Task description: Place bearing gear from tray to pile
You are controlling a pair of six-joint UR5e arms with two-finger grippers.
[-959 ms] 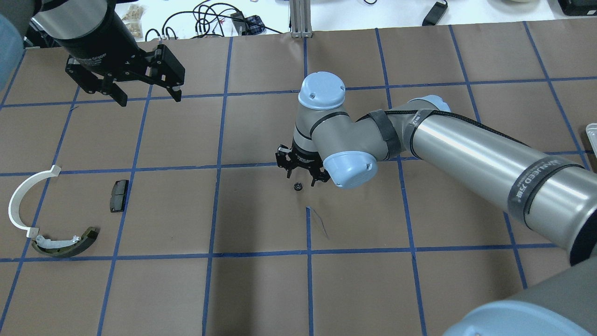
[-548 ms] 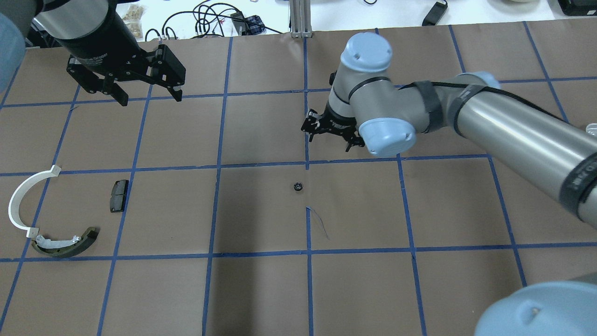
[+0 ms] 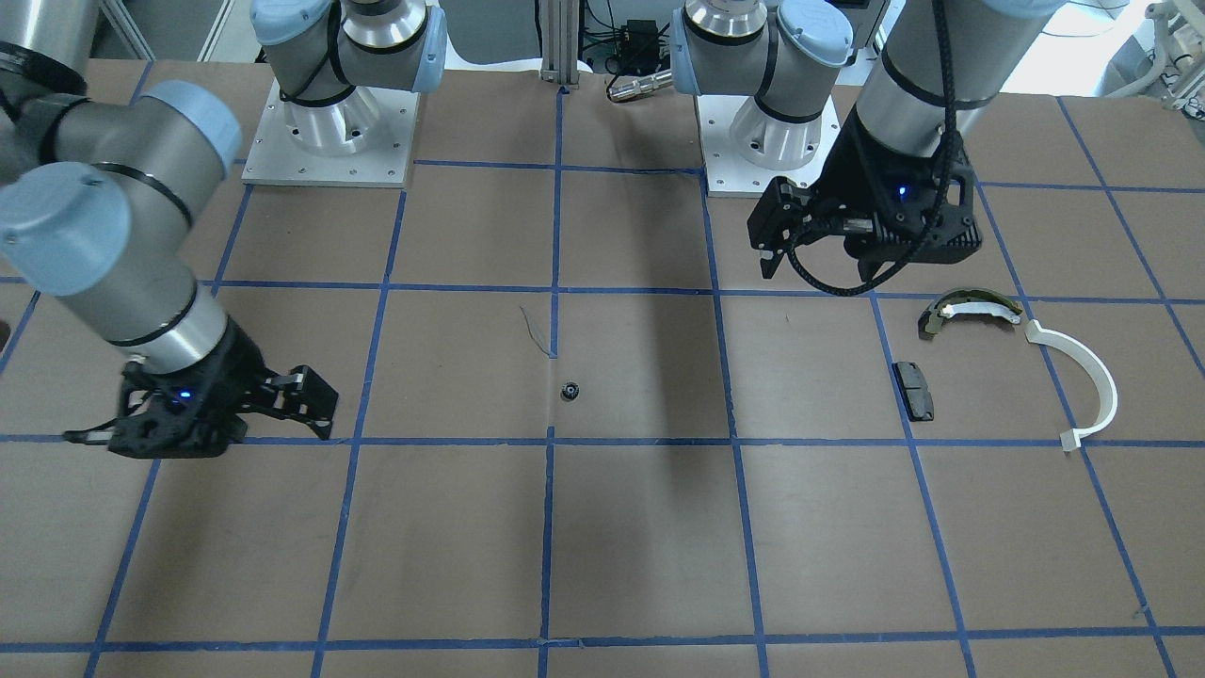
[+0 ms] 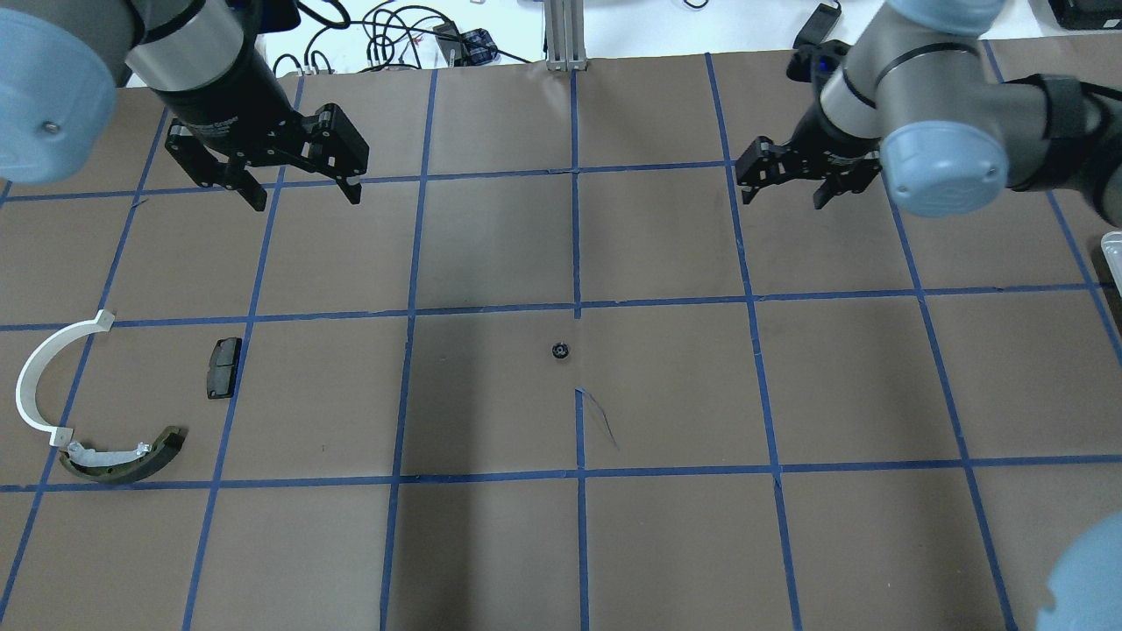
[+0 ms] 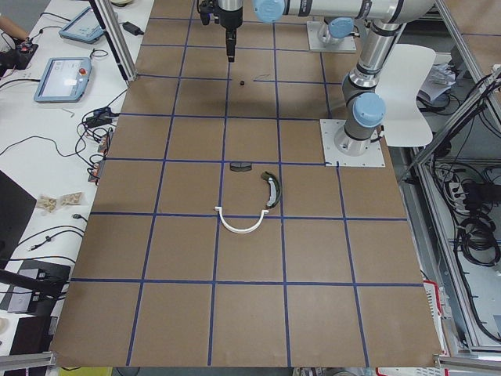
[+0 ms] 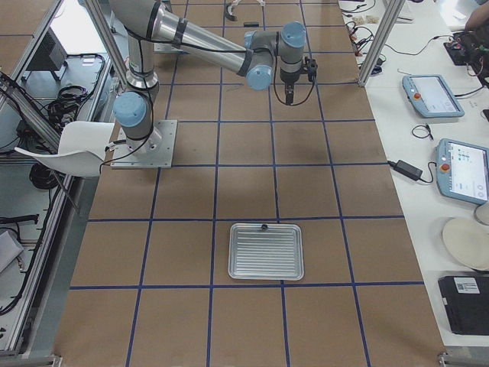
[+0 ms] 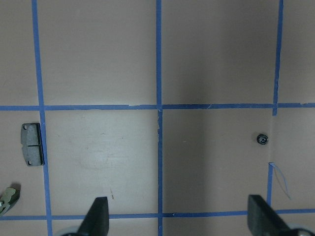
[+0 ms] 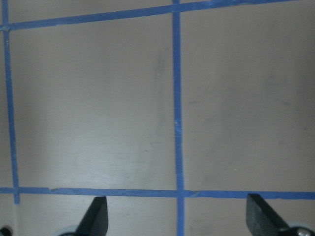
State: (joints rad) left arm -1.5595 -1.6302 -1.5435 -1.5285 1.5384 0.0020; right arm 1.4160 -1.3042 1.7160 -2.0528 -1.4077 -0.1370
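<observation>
The bearing gear needs to go on the pile, so my left gripper should grab it by its toothed outer edge (image 3: pixel 570 391) (image 7: pixel 262 139) next.
The bearing gear (image 4: pixel 560 350), a small black toothed ring, lies alone on the brown paper at the table's middle. It also shows in the front view (image 3: pixel 569 390) and the left wrist view (image 7: pixel 262 138). The pile is at the left: white arc (image 4: pixel 35 377), olive shoe (image 4: pixel 131 456), black pad (image 4: pixel 223 366). My left gripper (image 4: pixel 302 197) hangs open and empty over the far left, well apart from the gear. My right gripper (image 4: pixel 784 200) is open and empty over the far right, away from the gear.
The ribbed metal tray (image 6: pixel 266 251) lies at the table's right end, with one small dark part at its far rim; only its edge (image 4: pixel 1113 250) shows overhead. Cables and an aluminium post (image 4: pixel 565 35) stand beyond the far edge. Both arm bases (image 3: pixel 325 141) are bolted to the table.
My right gripper, which stood over the gear a second ago, has lifted and swung far and to the right, leaving the gear on the paper. My left gripper has shifted slightly right.
</observation>
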